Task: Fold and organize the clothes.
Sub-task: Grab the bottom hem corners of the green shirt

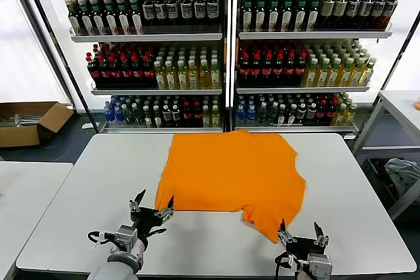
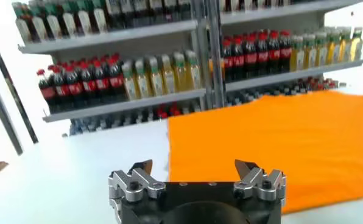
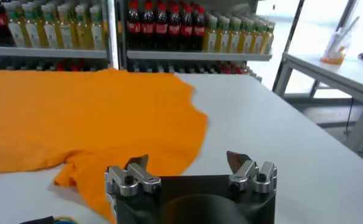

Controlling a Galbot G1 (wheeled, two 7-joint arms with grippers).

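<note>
Next, my left gripper pinches the orange T-shirt (image 1: pixel 233 175) by the corner of its straight hem (image 1: pixel 159 205) to fold the shirt.
The bright orange T-shirt (image 1: pixel 233 175) lies spread flat on the white table (image 1: pixel 341 181), no lettering showing. A sleeve points toward the front right corner. My left gripper (image 1: pixel 151 205) is open and empty just in front of the shirt's near left corner; the left wrist view shows the shirt (image 2: pixel 279 140) beyond the open left gripper (image 2: pixel 197 166). My right gripper (image 1: pixel 299 232) is open and empty just in front of the sleeve; the right wrist view shows the shirt (image 3: pixel 90 115) ahead of the right gripper (image 3: pixel 184 159).
Shelves of bottles (image 1: pixel 230 50) stand behind the table. A cardboard box (image 1: pixel 29 122) lies on the floor at the left. A second white table (image 1: pixel 26 195) stands at the left and another (image 1: pixel 403 106) at the right, with a greyish cloth bundle (image 1: pixel 403 172) below it.
</note>
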